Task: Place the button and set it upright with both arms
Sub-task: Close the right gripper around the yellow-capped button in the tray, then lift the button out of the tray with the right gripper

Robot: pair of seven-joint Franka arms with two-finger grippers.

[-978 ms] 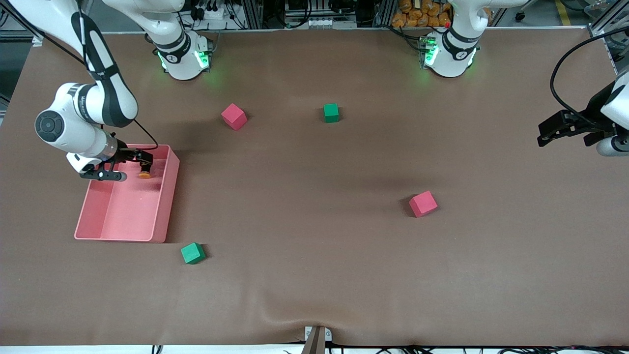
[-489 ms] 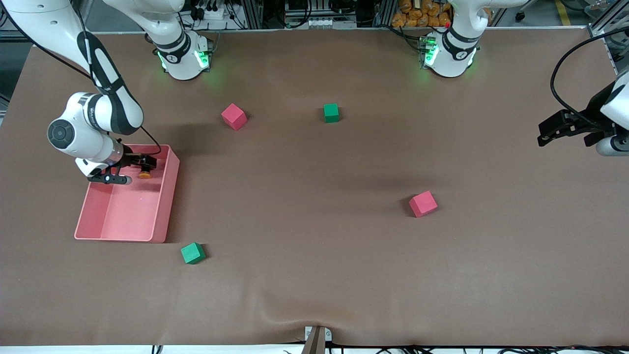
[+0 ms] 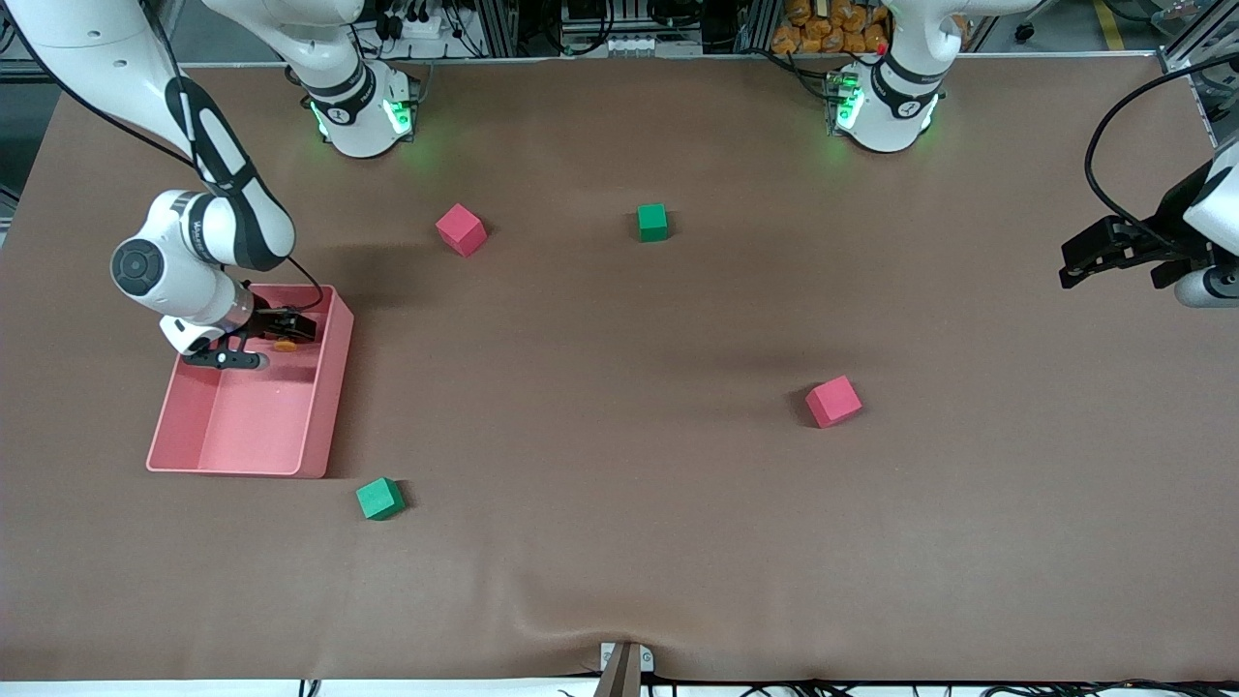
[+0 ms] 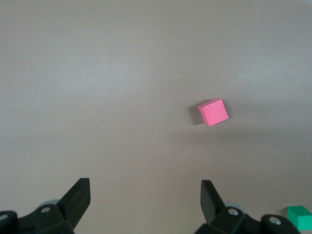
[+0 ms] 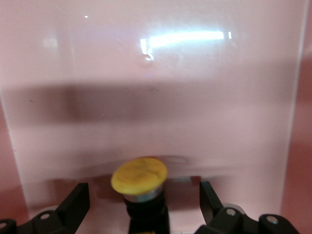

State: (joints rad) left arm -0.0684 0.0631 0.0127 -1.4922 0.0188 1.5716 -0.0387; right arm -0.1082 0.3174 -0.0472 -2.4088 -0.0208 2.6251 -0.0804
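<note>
The robot's fingers are beside the button's black body (image 5: 146, 214) in the right wrist view, so the right gripper would hold the button if it closed now. It should close.
The button (image 3: 285, 345), an orange cap on a short black body, lies on its side, cap toward the front, on the floor of the pink tray (image 3: 327, 407), close to the tray wall nearest the robot bases. In the right wrist view the button (image 5: 140, 176) sits between the fingers without touching them. My right gripper (image 3: 287, 329) is down inside the tray, open, with a finger on each side of the button (image 5: 141, 191). My left gripper (image 3: 1072, 265) is open and empty, held in the air over the left arm's end of the table (image 4: 145, 195), and waits.
One pink cube (image 3: 461, 228) and one green cube (image 3: 652, 222) lie near the bases. Another pink cube (image 3: 833, 401) lies mid-table toward the left arm's end. Another green cube (image 3: 379, 499) lies beside the tray's near corner. The left wrist view shows a pink cube (image 4: 213, 112) and a green cube (image 4: 299, 217).
My right arm's wrist has swung in over the tray and the gripper has settled lower around the button. The button has stayed in place. The left arm has not moved.
</note>
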